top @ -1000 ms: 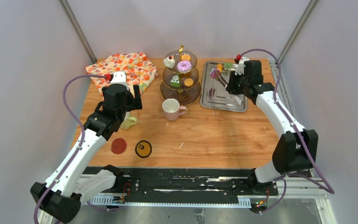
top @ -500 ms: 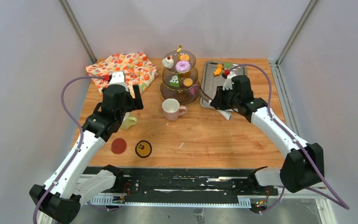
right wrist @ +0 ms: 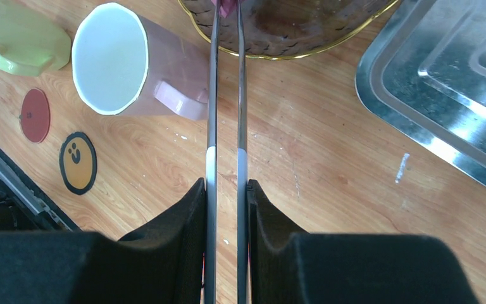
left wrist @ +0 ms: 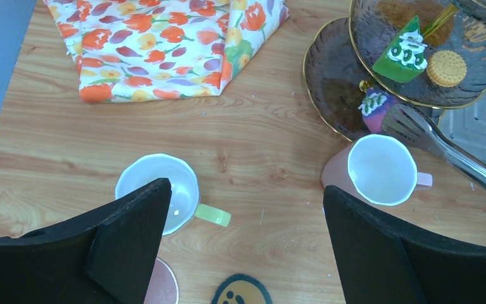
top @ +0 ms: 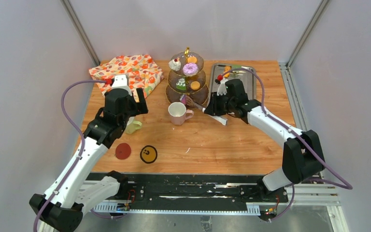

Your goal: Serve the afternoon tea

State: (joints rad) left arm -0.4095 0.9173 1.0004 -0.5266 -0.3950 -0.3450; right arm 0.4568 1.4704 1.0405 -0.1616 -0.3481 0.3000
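The purple iced pastry (left wrist: pixel 372 104) stays in my right gripper for now, since if I opened now, it would drop short, near the edge of the stand's bottom shelf beside the pink mug. I should move my right gripper about 6 cm outward and about 4 cm to the left first, then let go of the pastry.
The brown-glass three-tier stand (top: pixel 187 92) holds a cherry cupcake (top: pixel 175 64), a purple doughnut (top: pixel 190 69), a green cake (left wrist: pixel 405 50) and an orange biscuit (left wrist: pixel 447 68). My right gripper (right wrist: pixel 226 185) is shut on the metal tongs (right wrist: pixel 212 95). Their tips pinch a purple iced pastry (left wrist: pixel 372 104) over the stand's bottom tier (right wrist: pixel 291 31). The pink mug (top: pixel 177 112) stands just in front of the stand. My left gripper (left wrist: pixel 247 190) hangs open, holding nothing, above the yellow-green mug (left wrist: pixel 158 190).
The steel tray (top: pixel 239 89) lies right of the stand, with an orange pastry (top: pixel 227 71) and a green one (top: pixel 235 67) at its far end. A floral cloth (top: pixel 128 70) lies at the back left. A red coaster (top: pixel 122 151) and a paw-print coaster (top: pixel 148 153) lie in front.
My right arm has swung left from the tray to the stand's bottom tier, carrying the purple pastry in the tongs. The left arm has barely moved.
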